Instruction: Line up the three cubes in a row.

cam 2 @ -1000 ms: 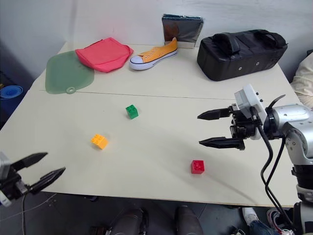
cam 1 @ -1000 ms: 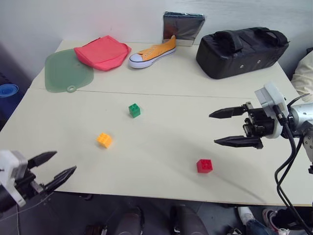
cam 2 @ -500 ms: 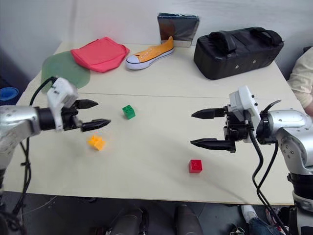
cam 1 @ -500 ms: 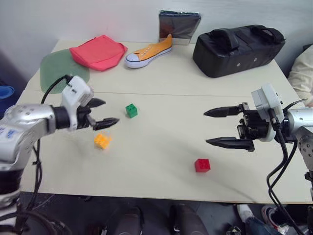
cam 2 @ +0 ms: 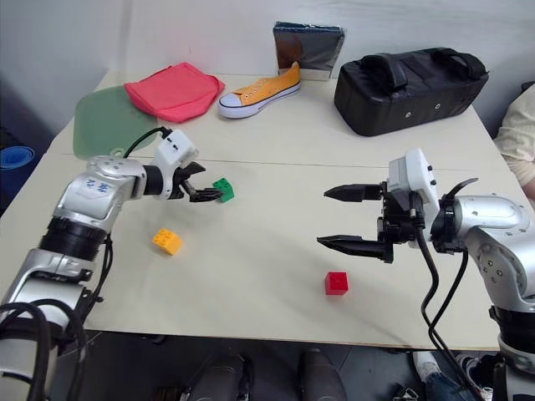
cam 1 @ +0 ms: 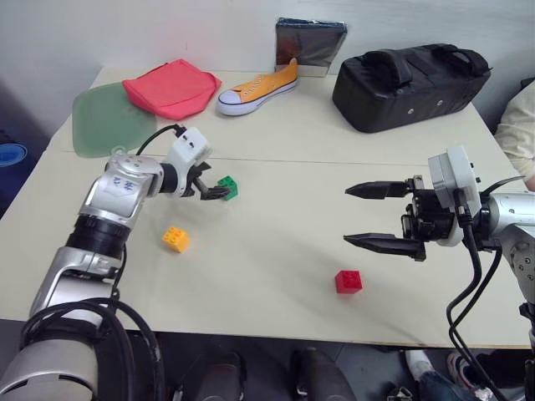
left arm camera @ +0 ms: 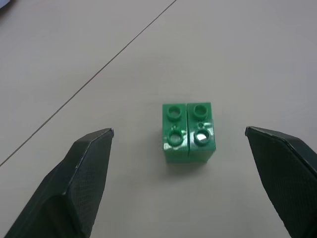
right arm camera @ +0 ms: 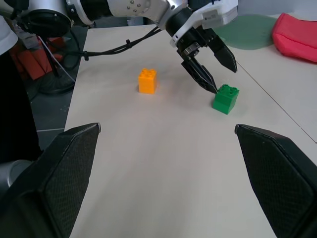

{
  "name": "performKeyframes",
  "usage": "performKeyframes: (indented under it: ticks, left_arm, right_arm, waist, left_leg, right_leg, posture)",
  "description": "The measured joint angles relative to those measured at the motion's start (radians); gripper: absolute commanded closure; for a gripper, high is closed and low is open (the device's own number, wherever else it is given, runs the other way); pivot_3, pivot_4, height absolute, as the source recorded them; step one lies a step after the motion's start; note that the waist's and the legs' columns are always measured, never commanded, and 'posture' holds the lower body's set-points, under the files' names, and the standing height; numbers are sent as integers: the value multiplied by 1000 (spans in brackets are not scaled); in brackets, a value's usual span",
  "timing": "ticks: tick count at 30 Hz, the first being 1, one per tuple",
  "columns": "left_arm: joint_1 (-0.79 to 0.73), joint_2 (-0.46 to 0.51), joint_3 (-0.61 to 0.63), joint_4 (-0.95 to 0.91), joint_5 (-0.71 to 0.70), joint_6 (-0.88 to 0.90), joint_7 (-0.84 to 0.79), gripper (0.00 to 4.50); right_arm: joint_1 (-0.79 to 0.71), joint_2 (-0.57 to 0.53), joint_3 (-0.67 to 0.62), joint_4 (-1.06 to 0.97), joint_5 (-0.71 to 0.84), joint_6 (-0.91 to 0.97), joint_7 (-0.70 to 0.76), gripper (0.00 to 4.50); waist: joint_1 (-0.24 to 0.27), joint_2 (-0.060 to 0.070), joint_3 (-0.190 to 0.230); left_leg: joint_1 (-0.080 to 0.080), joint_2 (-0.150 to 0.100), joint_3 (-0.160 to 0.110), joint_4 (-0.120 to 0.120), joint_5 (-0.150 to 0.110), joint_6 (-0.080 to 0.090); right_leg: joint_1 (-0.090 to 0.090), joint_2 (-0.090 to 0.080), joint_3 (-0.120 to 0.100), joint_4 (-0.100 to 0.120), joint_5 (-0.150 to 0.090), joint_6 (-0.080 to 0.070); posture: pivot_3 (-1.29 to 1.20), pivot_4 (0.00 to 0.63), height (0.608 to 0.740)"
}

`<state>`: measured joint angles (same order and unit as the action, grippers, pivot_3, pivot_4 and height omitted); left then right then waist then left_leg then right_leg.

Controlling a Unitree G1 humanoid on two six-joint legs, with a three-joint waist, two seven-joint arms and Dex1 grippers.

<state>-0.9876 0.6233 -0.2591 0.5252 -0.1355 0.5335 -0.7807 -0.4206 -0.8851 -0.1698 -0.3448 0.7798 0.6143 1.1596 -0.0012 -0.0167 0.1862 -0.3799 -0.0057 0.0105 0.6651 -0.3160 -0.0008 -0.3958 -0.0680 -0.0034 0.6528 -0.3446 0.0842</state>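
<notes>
The green cube lies beyond my fingers in the left wrist view, so they would miss if closed now. I should first lower my left gripper about 2 cm and move it about 2 cm toward the cube, then close on it.
The green cube (cam 1: 229, 187) sits near the table's middle, with my left gripper (cam 1: 213, 184) open just to the left of it. In the left wrist view the green cube (left arm camera: 188, 133) lies a little past the two spread fingertips, untouched as far as I can tell. The orange-yellow cube (cam 1: 175, 239) rests nearer the front, below my left forearm. The red cube (cam 1: 349, 281) lies at the front right. Above and slightly right of it, my right gripper (cam 1: 349, 215) hangs open and empty, pointing left. The right wrist view takes in the orange-yellow cube (right arm camera: 147, 81), the green cube (right arm camera: 226, 98) and the left gripper (right arm camera: 223, 78).
Along the back of the table (cam 1: 284, 159) lie a green mat (cam 1: 109, 121), a red pouch (cam 1: 171, 88), an orange shoe (cam 1: 259, 88), a silver packet (cam 1: 309, 46) and a black bag (cam 1: 410, 83). A person's sleeve (cam 1: 517, 125) shows at the right edge.
My left arm has swung up from below the table's front edge and forward to the green cube, gripper still open. The right gripper has hardly moved. No cube has moved.
</notes>
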Motion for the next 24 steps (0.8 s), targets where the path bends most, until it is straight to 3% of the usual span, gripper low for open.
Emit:
performKeyframes:
  ticks: [3, 14, 20, 24]
  left_arm:
    - [-43, -54, 1, 113, 42, -59, -5, 0]
    - [-101, -135, 13, 296, 110, -133, -67, 3009]
    - [-84, -111, 23, 245, 121, -158, -117, 2999]
    - [71, -12, 37, -115, 37, -145, -311, 2999]
  right_arm:
    - [3, 2, -3, -8, 14, 5, -20, 33]
    - [16, 2, -14, -17, 33, 13, -53, 0]
    - [28, -5, -14, -24, 31, 14, -50, 0]
    - [85, -39, -18, -43, 8, -6, -13, 0]
  waist:
    - [1, 0, 0]
    - [4, -1, 0]
    - [0, -1, 0]
    - [0, -1, 0]
  left_leg:
    - [-2, 0, 0, 1, 0, 0]
    - [-14, 0, -1, 10, 0, 0]
    - [-15, 0, -1, 12, 0, 0]
    - [-17, 0, -1, 11, 0, 0]
  right_leg:
    - [-1, 0, 0, 0, 0, 0]
    - [-13, 0, -1, 6, 1, 1]
    - [-14, 0, -1, 8, 1, 1]
    - [-15, 0, 0, 7, 1, 1]
  posture:
    - [0, 150, 740]
    - [0, 150, 740]
    - [0, 150, 740]
    - [0, 150, 740]
